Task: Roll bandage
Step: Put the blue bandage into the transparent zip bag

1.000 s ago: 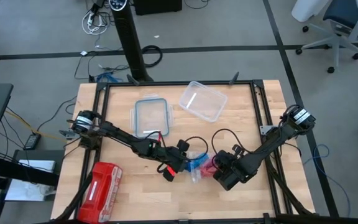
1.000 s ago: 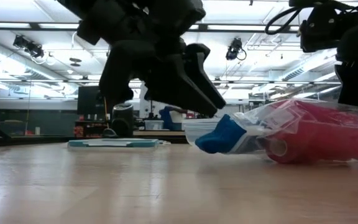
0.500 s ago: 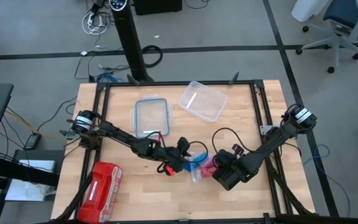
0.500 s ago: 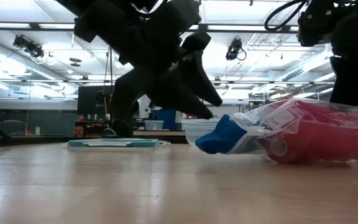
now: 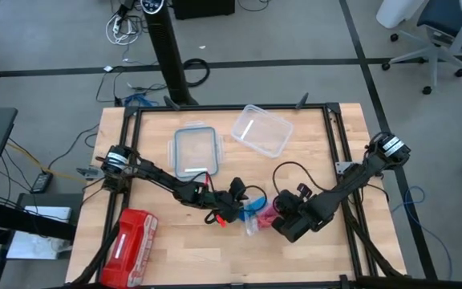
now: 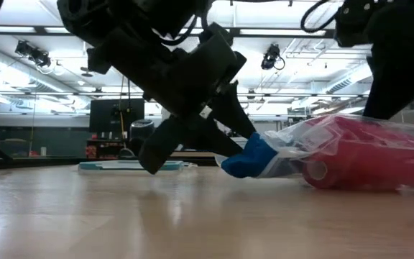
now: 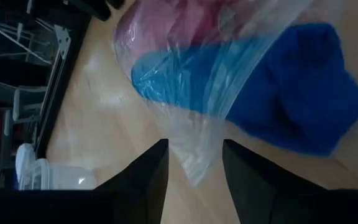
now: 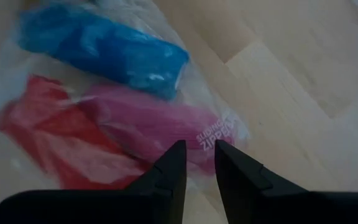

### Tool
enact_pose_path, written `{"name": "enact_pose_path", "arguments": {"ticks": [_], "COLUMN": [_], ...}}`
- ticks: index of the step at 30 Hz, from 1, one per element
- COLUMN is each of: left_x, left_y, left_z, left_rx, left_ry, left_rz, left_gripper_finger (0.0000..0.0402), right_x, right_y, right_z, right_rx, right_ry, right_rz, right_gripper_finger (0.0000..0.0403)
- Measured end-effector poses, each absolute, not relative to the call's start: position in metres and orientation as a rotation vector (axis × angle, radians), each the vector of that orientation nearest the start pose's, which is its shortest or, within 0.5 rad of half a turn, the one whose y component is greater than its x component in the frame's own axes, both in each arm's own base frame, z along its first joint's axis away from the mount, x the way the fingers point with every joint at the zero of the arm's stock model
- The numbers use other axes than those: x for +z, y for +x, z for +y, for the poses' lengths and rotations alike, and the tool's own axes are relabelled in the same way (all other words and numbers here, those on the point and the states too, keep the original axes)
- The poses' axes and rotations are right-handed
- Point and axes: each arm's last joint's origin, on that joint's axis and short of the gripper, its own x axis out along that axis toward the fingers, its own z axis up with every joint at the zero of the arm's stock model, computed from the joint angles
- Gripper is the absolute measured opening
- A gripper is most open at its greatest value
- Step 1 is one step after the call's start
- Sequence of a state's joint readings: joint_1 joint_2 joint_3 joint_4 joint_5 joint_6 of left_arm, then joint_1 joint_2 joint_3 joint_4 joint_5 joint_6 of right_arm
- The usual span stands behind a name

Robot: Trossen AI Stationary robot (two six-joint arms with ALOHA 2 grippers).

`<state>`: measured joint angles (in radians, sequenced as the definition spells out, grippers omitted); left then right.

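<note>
The clear bag needs to be steadied around the blue bandage, so my left gripper should grab the bag by its opening's loose edge [image 7: 197, 152] next.
A clear plastic bag [image 5: 253, 225] lies on the wooden table and holds the bright blue bandage [image 7: 303, 93] and red-pink rolls [image 8: 154, 124]. The bandage's dark blue end [image 6: 244, 158] sticks out of the bag's mouth. My left gripper [image 7: 194, 177] is open and low over the table. Its fingers stand on either side of the bag's loose edge [image 7: 194, 165], right beside the bandage end. My right gripper [image 8: 197, 165] is at the bag's other end [image 5: 275, 218], part open above the plastic. My right gripper hovers over the bag's edge by the printed strip [image 8: 209, 142] with nothing between its two fingers, coming slanting down from above. The bag rests on the table with the red-pink rolls [image 6: 365, 155] inside it.
A red zip pouch [image 5: 131, 245] lies at the near left. A clear lid [image 5: 195, 150] and a clear container [image 5: 261, 130] sit at the far side. Bare wood shows along the near edge [image 5: 239, 265].
My left gripper has rolled about its own axis and sunk toward the table beside the bandage's free end, so one finger is now low and the other above it. Its fingers stay apart.
</note>
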<state>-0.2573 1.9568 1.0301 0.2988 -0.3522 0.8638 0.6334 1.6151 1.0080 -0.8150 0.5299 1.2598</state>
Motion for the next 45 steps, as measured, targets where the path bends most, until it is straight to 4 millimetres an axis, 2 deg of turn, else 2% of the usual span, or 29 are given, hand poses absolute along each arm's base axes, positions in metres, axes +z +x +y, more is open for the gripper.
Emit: {"name": "enact_pose_path", "arguments": {"ticks": [5, 10, 18, 25, 31, 39, 45], "left_x": [0.132, 0.133, 0.132, 0.132, 0.131, 0.118, 0.121], "left_y": [0.381, 0.381, 0.38, 0.38, 0.38, 0.383, 0.383], "left_z": [-0.09, -0.09, -0.09, -0.091, -0.093, -0.098, -0.105], "left_rx": [-0.171, -0.164, -0.162, -0.166, -0.2, -0.211, -0.125], "left_ry": [1.024, 1.015, 0.993, 0.998, 0.989, 0.986, 1.018], "left_rz": [0.61, 0.6, 0.61, 0.608, 0.598, 0.592, 0.615], "left_gripper_finger": [0.0157, 0.0157, 0.0151, 0.0081, 0.0026, 0.0017, 0.0003], "right_x": [0.194, 0.194, 0.19, 0.178, 0.177, 0.177, 0.178], "right_y": [0.228, 0.223, 0.202, 0.197, 0.201, 0.203, 0.202], "right_z": [0.156, 0.16, 0.18, 0.182, 0.183, 0.182, 0.183], "right_rx": [-0.609, -0.616, -0.657, -0.666, -0.638, -0.635, -0.622], "right_ry": [0.36, 0.43, 0.515, 0.575, 0.588, 0.575, 0.565], "right_rz": [0.964, 0.999, 0.996, 0.931, 0.9, 0.892, 0.899], "right_gripper_finger": [0.0081, 0.0075, 0.006, 0.0054, 0.0054, 0.005, 0.0049]}}
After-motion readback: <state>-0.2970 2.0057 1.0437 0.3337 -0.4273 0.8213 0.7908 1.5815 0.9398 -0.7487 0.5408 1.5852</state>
